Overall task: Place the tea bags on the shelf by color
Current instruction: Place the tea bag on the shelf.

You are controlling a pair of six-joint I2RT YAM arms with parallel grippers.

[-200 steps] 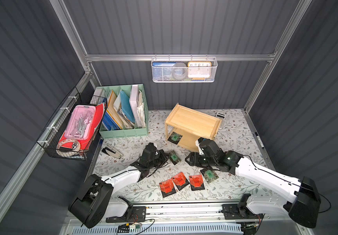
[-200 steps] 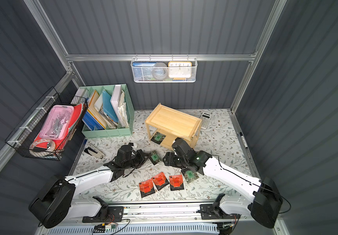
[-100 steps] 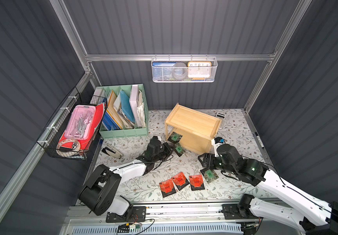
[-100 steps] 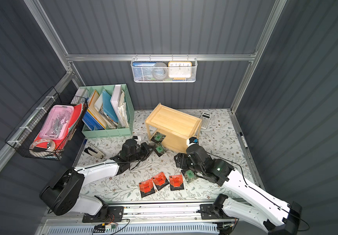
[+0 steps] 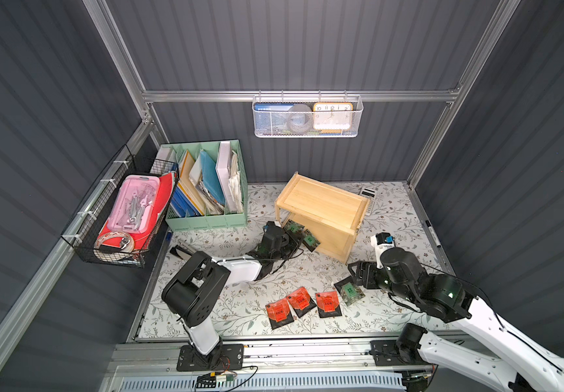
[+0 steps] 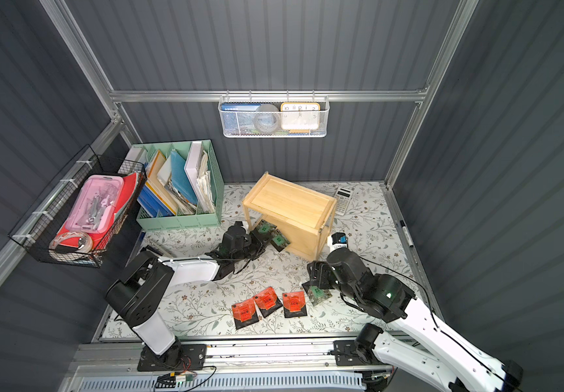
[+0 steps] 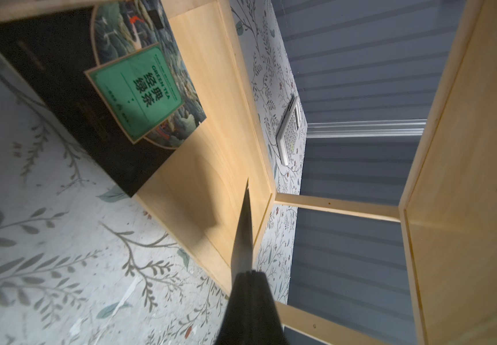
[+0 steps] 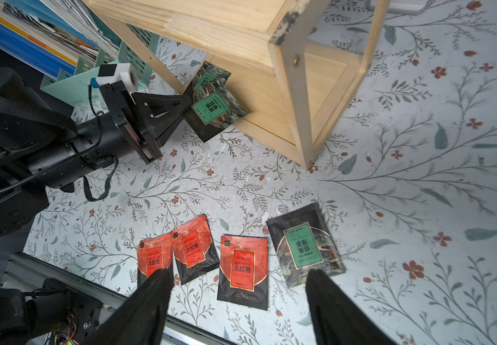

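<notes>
My left gripper should lower the green tea bag, hovering above its shadow on the lower board (image 5: 333,241), before releasing it.
The light wooden shelf (image 5: 321,203) (image 6: 287,200) stands at the back middle of the table. One green tea bag (image 5: 295,226) (image 7: 139,89) lies half on its lower board (image 7: 199,179). My left gripper (image 5: 290,239) (image 8: 188,103) is shut on a second green tea bag (image 5: 310,240) (image 8: 214,107), held at the front of that lower tier; in the left wrist view it shows edge-on (image 7: 245,233). Three red tea bags (image 5: 278,314) (image 5: 301,300) (image 5: 328,303) and a third green one (image 5: 350,291) (image 8: 302,245) lie in a row near the front. My right gripper (image 5: 358,275) (image 8: 239,274) hangs open above them, holding nothing.
A mint-green file organizer (image 5: 206,217) stands left of the shelf, and a calculator (image 5: 368,197) lies behind it. A black wire basket (image 5: 121,217) hangs on the left wall and a white mesh basket (image 5: 307,117) on the back wall. A pen (image 5: 433,234) lies at the right edge.
My left gripper carried its green tea bag up to the shelf's lower tier. My right arm drew back from the shelf toward the front right and its jaws opened wider.
</notes>
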